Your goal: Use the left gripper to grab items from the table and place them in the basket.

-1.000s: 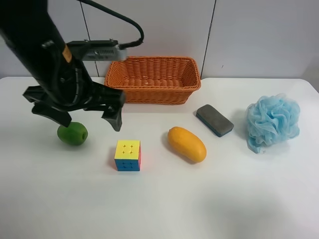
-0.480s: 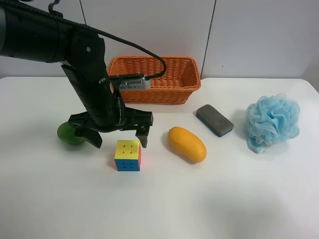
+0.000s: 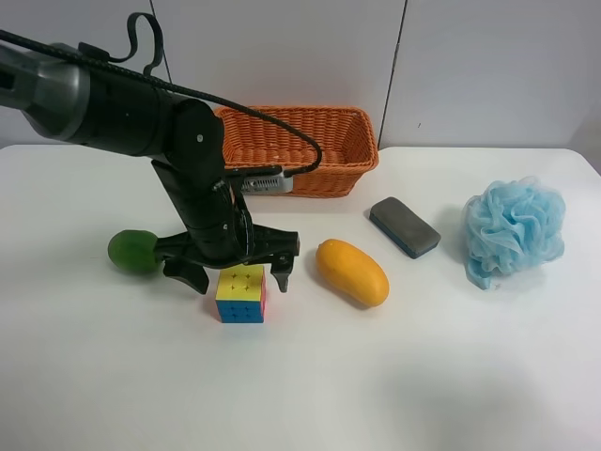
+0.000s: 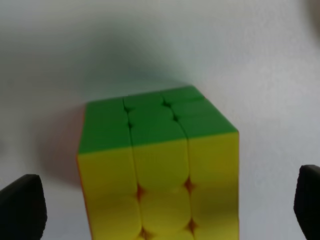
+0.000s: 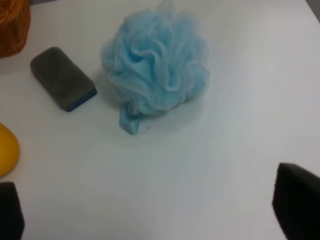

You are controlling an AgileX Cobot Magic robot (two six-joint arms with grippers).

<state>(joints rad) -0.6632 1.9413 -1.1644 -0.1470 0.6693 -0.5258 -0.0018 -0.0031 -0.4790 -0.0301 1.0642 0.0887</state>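
Note:
My left gripper is going to put the puzzle cube (image 3: 241,296) in the wicker basket, so it will next grab the cube by its opposite sides.
The puzzle cube (image 3: 241,296) sits on the white table (image 3: 394,376), yellow face up. My left gripper (image 3: 239,277) is open and low over it, with one black fingertip on each side and apart from it. In the left wrist view the cube (image 4: 160,170) fills the middle between the spread fingertips (image 4: 20,210) of the gripper (image 4: 165,205). The green fruit (image 3: 131,251) lies beside the arm, partly hidden by it. The mango (image 3: 352,272), grey eraser (image 3: 404,226) and blue pouf (image 3: 515,230) lie further along. The wicker basket (image 3: 282,178) stands behind the arm and looks empty.
My right gripper (image 5: 152,207) is open and empty above the table, short of the pouf (image 5: 157,65). The eraser (image 5: 62,78), an edge of the mango (image 5: 7,150) and a basket corner (image 5: 12,25) show in the right wrist view.
The left arm has swung from above the green fruit over to the cube and come down, so its open fingers now straddle the cube. The items have not moved.

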